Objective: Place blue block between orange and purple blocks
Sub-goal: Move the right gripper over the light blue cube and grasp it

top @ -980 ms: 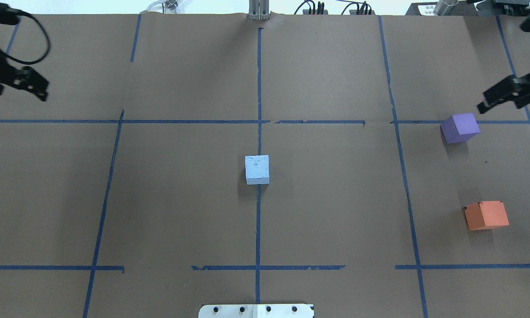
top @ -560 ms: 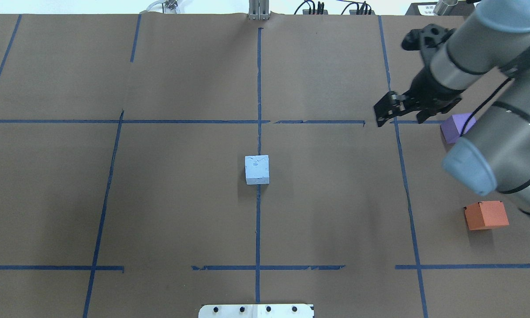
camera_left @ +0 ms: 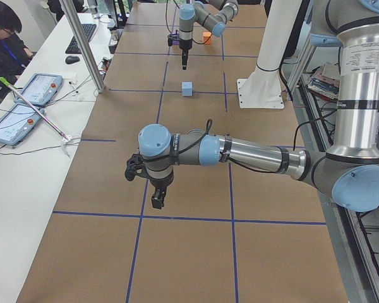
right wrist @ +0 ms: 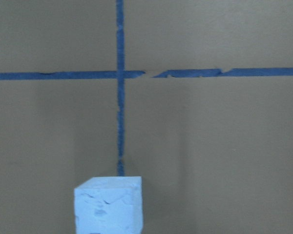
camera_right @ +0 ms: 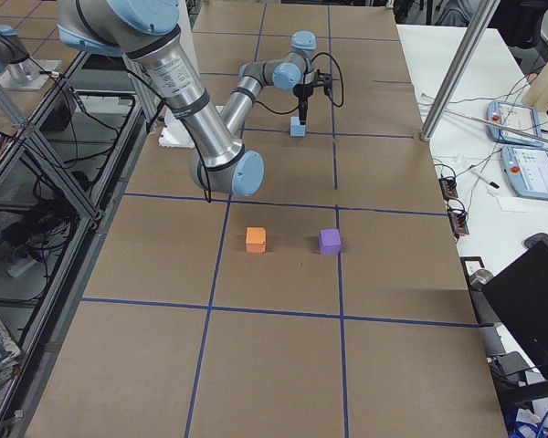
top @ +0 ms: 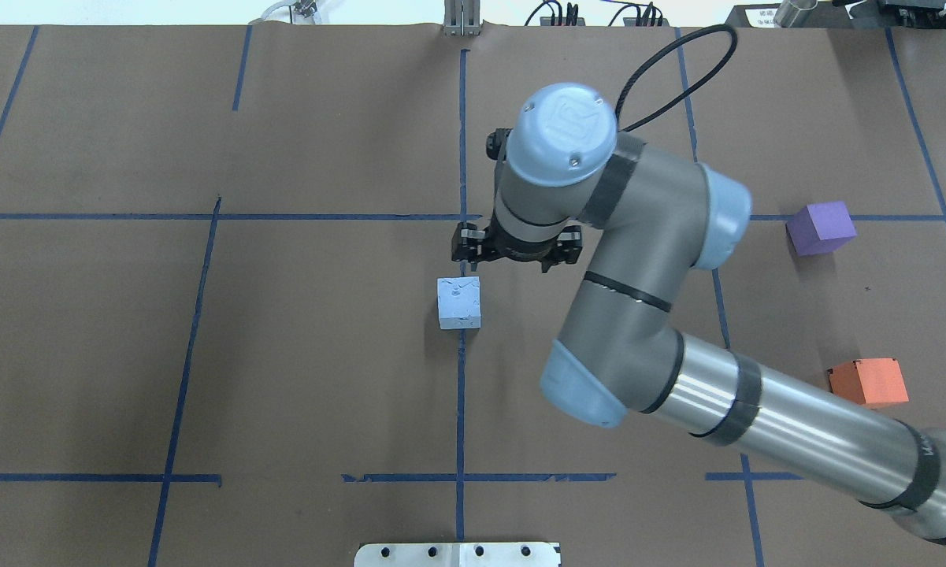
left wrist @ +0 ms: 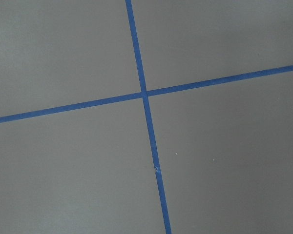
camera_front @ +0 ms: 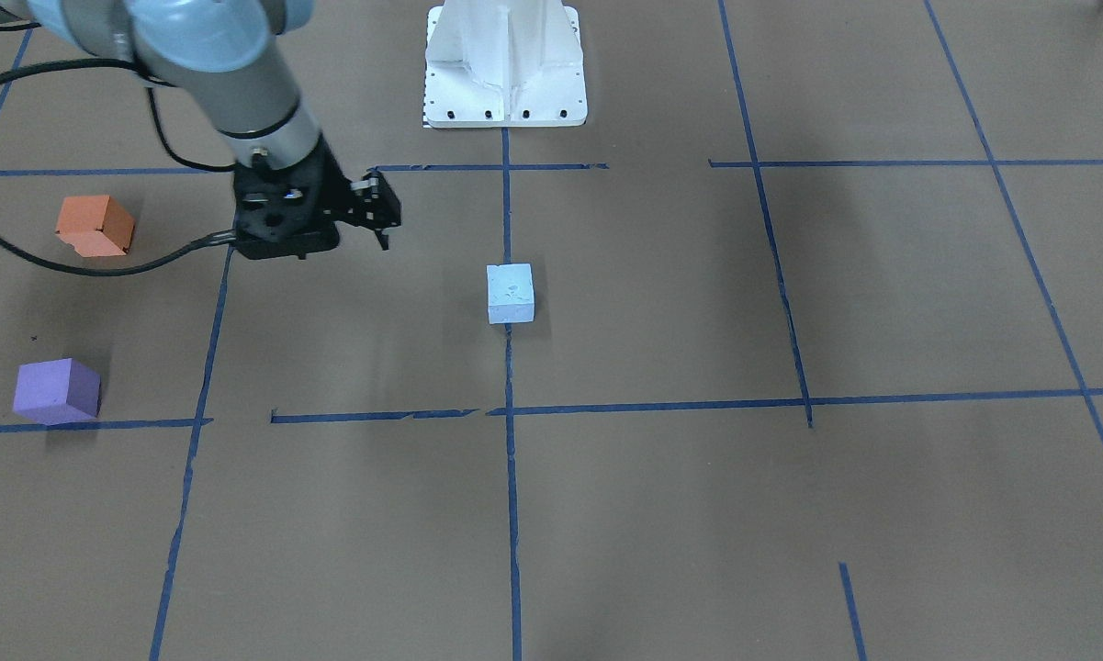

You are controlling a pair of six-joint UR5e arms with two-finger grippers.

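My right gripper should next grab the light blue block by its opposite sides, to put the block between the orange and purple blocks.
The pale blue block [top: 458,302] sits on the centre tape line, also in the front view [camera_front: 510,294] and low in the right wrist view [right wrist: 108,204]. The purple block [top: 821,228] and the orange block [top: 868,383] sit apart at the right side of the table. My right gripper [top: 465,244] points down, open and empty. It hovers above the table just beyond the blue block without touching it, as the front view [camera_front: 384,213] shows. My left gripper [camera_left: 156,201] hangs over bare paper far from the blocks. I cannot tell whether it is open or shut.
Brown paper with blue tape grid lines covers the table. The white robot base [camera_front: 505,64] stands at the robot's edge. My right arm's forearm [top: 795,441] passes close to the orange block. A side table with tablets [camera_left: 25,95] and a seated operator [camera_left: 6,44] lies beyond the far edge.
My right arm has swung in from the right edge to the table centre and now hovers by the blue block. My left gripper has left the overhead view. The blocks have not moved.
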